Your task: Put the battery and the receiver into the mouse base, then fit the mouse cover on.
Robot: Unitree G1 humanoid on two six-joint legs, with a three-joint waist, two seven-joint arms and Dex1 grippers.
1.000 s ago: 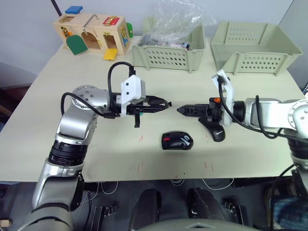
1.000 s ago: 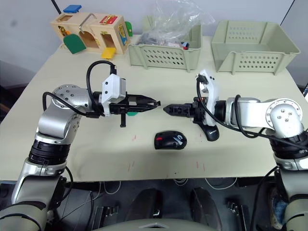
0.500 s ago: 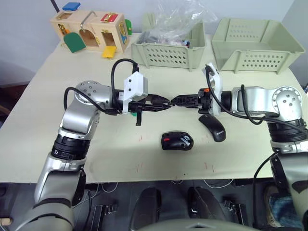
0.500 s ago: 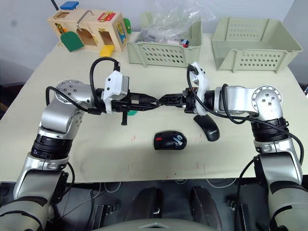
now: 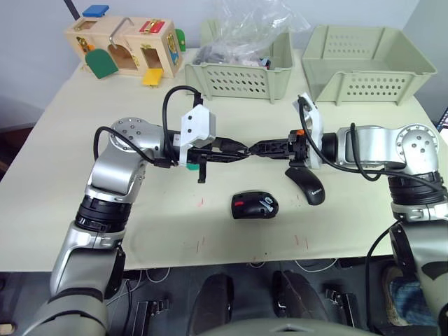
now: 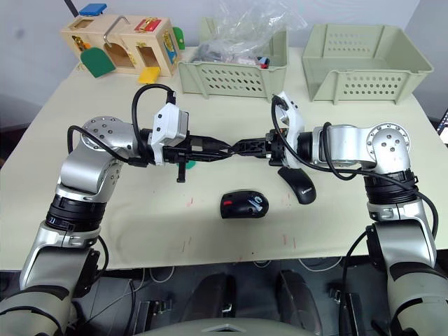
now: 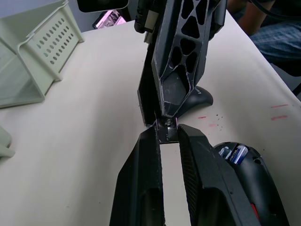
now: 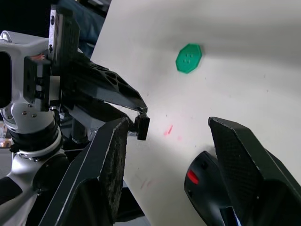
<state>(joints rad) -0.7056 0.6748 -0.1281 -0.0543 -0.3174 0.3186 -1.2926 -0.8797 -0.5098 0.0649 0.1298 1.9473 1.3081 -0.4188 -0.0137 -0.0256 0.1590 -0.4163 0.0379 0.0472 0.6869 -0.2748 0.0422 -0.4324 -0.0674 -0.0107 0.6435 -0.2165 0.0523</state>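
The receiver has to go into the mouse base metal plug first, so the robot's right gripper next needs to grab it by its black end (image 5: 249,151) (image 8: 142,127).
Above the table's middle, my left gripper (image 5: 240,150) is shut on the receiver (image 7: 165,131), a tiny dark and metal piece pinched at its fingertips. My right gripper (image 5: 256,148) points tip to tip at it and stands open, its fingers (image 8: 109,162) spread either side of the receiver (image 8: 141,127). The mouse base (image 5: 255,206) lies on the table in front of both tips, red patch to the left. The blue-and-silver battery (image 7: 233,152) sits in its recess. Below my right wrist, the glossy black mouse cover (image 5: 306,185) rests on the table.
Two pale green baskets stand at the back: one (image 5: 241,78) holds a plastic bag and parts, the other (image 5: 364,66) stands at the right. A wooden latch box (image 5: 126,49) is at the back left. A flat green disc (image 8: 188,58) lies on the table.
Over the last second my right gripper moved left until its tips met the left gripper's, away from above the mouse cover. The left gripper has kept its hold. The camera shifted slightly.
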